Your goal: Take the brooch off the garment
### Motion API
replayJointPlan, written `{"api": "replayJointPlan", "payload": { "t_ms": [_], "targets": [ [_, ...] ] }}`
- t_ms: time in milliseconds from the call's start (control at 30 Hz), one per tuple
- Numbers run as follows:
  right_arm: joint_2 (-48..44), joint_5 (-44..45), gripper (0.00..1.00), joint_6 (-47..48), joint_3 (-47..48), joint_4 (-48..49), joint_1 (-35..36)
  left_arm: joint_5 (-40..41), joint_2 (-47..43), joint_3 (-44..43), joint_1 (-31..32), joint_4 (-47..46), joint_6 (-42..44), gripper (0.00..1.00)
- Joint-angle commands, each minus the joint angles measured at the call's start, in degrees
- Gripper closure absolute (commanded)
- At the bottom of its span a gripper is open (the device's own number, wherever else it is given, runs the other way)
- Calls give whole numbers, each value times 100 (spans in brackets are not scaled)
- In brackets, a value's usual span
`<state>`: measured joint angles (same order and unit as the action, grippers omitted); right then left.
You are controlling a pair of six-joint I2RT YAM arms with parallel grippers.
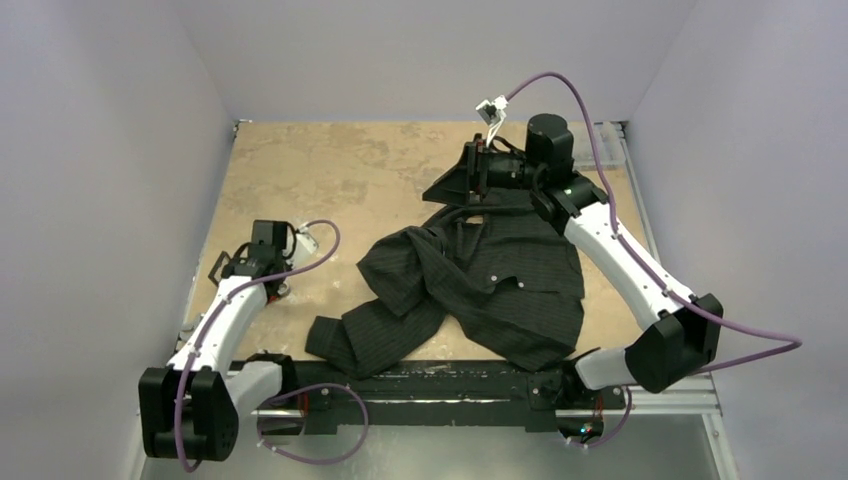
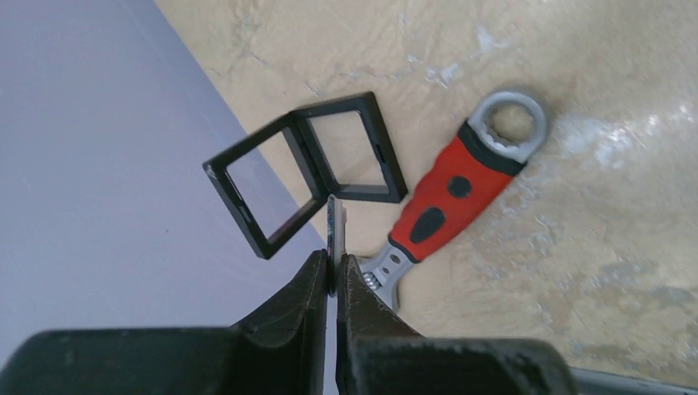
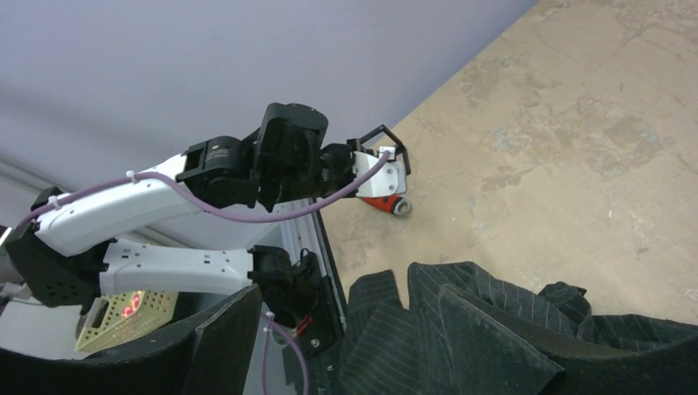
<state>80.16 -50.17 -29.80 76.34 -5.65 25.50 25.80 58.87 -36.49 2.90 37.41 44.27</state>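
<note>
My left gripper should next move the disc about 5 cm down and about 5 cm to the left, to the case's flat half, before releasing it. The disc hangs short of that half and would now miss the inside.
The garment (image 1: 480, 280) lies crumpled in the middle of the table, black with pale pinstripes. My left gripper (image 2: 332, 265) is shut on a thin grey metallic disc seen edge-on, the brooch (image 2: 336, 224), and holds it above the table at the far left, well apart from the garment. In the top view the left gripper (image 1: 245, 265) sits by the left wall. My right gripper (image 1: 452, 188) hovers over the garment's far end. In the right wrist view it (image 3: 346, 296) is wide open and empty, with pinstriped cloth (image 3: 502, 284) below it.
An open black square case (image 2: 304, 169) lies just beyond the left gripper at the wall's foot. A red-handled adjustable wrench (image 2: 457, 189) lies beside it on the tan table (image 1: 330, 170). Grey walls stand on three sides; a black rail (image 1: 440, 380) runs along the near edge.
</note>
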Motion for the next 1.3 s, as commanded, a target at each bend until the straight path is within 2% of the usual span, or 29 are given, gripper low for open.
{"api": "replayJointPlan", "payload": {
  "t_ms": [0,167,433,900,1267],
  "targets": [
    [-238,15,17,214,8,-5,16,156,261,144,-261,-1156,589,100],
    [-221,22,17,266,18,-27,17,5,656,113,-654,-1448,707,100],
    [-437,60,16,382,-233,-23,7,-136,1051,100,-927,-1722,932,99],
    [-453,-52,15,335,-350,94,8,-103,1497,301,-1108,-2137,1058,96],
    [-320,-175,14,370,-337,78,7,-137,1467,325,-1161,-2268,1240,95]
  ]
}}
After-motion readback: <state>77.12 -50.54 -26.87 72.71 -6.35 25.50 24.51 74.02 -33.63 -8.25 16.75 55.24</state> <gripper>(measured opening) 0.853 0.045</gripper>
